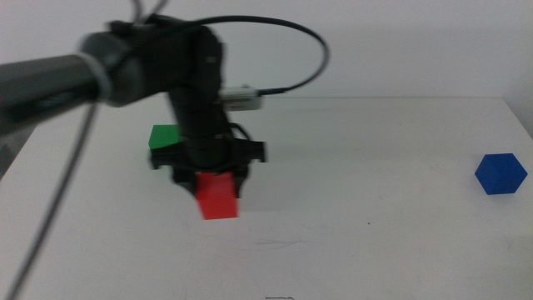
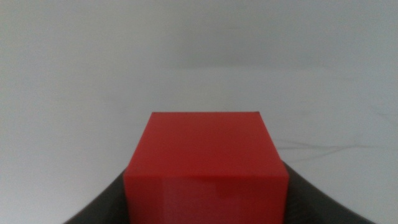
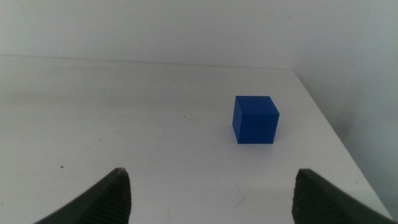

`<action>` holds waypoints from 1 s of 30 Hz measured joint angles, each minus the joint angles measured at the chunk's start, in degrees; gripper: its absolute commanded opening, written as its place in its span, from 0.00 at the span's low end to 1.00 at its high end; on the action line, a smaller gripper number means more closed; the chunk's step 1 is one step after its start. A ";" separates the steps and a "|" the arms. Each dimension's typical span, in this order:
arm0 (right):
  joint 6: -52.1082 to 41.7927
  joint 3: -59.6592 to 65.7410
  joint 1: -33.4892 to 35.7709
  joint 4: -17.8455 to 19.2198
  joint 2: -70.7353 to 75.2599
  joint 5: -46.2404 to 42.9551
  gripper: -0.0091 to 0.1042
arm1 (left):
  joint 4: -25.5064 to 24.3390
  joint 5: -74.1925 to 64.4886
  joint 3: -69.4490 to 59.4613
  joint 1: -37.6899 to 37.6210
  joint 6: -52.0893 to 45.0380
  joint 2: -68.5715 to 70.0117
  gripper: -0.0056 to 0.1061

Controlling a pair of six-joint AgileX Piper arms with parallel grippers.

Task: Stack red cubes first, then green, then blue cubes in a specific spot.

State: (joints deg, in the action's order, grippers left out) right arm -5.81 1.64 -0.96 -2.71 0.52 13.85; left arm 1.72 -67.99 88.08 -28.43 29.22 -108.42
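My left gripper keeps hold of the red cube (image 1: pixel 217 196) for now, since the cube hangs short of the tabletop by the thin scratch (image 1: pixel 279 244). It should move about 11 cm to the right, toward the scratch, and lower about 6 cm first, then let go.
My left gripper (image 1: pixel 215 190) is shut on the red cube (image 1: pixel 217 196) and holds it over the white table, left of centre. In the left wrist view the red cube (image 2: pixel 206 165) fills the space between the dark jaws. The green cube (image 1: pixel 163 136) sits on the table just behind the left arm, partly hidden by it. The blue cube (image 1: pixel 500 173) sits at the far right of the table. In the right wrist view the blue cube (image 3: pixel 255 119) lies ahead of my right gripper (image 3: pixel 208 193), which is open and empty. A faint thin dark scratch (image 1: pixel 279 244) marks the tabletop in front of the red cube.
The left arm's cable (image 1: pixel 291 50) loops above the table's back edge. The table's right edge (image 3: pixel 336 137) runs close to the blue cube. A small dark speck (image 1: pixel 371 223) lies on the tabletop right of centre.
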 measured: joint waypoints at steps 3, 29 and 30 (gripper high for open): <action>0.00 0.00 0.00 0.00 0.00 0.00 0.67 | 0.11 -1.61 5.83 -2.94 0.71 -4.44 0.21; 0.00 0.00 0.00 0.00 0.00 0.00 0.67 | 3.03 -1.97 22.23 -9.64 2.65 -20.86 0.21; 0.00 0.00 0.00 0.00 0.00 0.00 0.67 | 3.08 -1.97 22.23 -9.64 2.58 -21.09 0.21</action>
State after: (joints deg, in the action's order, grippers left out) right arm -5.81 1.64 -0.96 -2.71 0.52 13.85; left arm 4.80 -69.97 110.30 -38.07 31.79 -129.51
